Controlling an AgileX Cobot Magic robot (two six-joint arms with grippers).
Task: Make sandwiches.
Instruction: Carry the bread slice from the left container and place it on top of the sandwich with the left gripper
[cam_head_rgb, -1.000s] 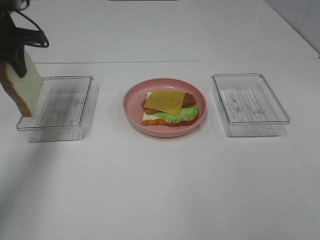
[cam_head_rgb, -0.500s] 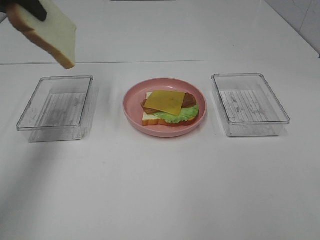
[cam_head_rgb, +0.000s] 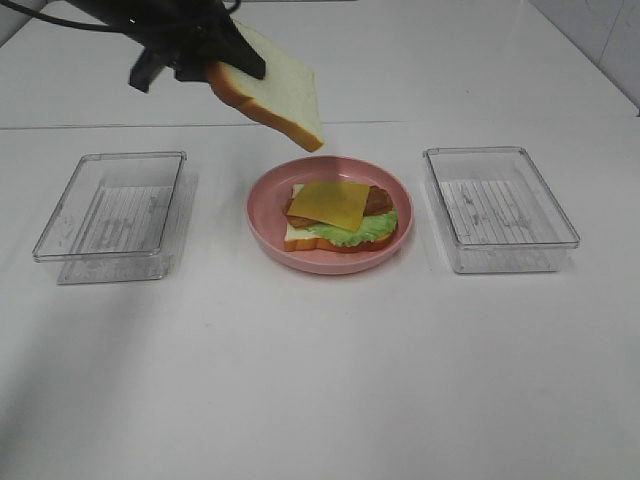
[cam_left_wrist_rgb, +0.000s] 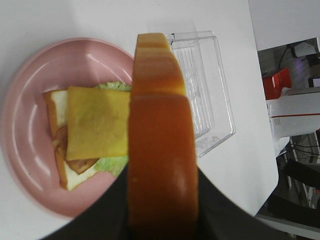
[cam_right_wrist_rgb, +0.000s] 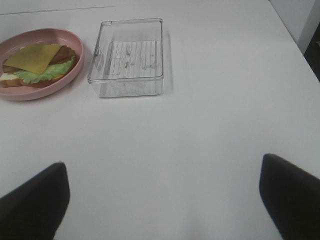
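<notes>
The bread slice hangs tilted above the pink plate's back edge, so my left gripper should keep holding the bread slice for now. It needs to lower about 13 cm and move about 7 cm across, toward the yellow cheese, before it lets go.
My left gripper (cam_head_rgb: 215, 60) is shut on a white bread slice with brown crust (cam_head_rgb: 272, 88) and holds it tilted in the air, above the plate's back left edge. In the left wrist view the slice's crust (cam_left_wrist_rgb: 160, 145) fills the middle, between the dark fingers (cam_left_wrist_rgb: 97, 220). An open sandwich (cam_head_rgb: 340, 215) lies on the round pink plate (cam_head_rgb: 262, 222): bread, green lettuce, bacon and a yellow cheese slice (cam_head_rgb: 328, 203) on top. It also shows in the left wrist view (cam_left_wrist_rgb: 95, 125) and the right wrist view (cam_right_wrist_rgb: 37, 62). My right gripper (cam_right_wrist_rgb: 162, 200) is open and empty over bare table.
An empty clear plastic box (cam_head_rgb: 110, 215) stands left of the plate. A second empty clear box (cam_head_rgb: 498, 208) stands right of it, also in the right wrist view (cam_right_wrist_rgb: 127, 57). The white table (cam_head_rgb: 320, 380) spreads in front.
My left gripper has carried the bread slice up from beside the left box and to the right, to above the plate's back edge. The plate and boxes have not moved.
</notes>
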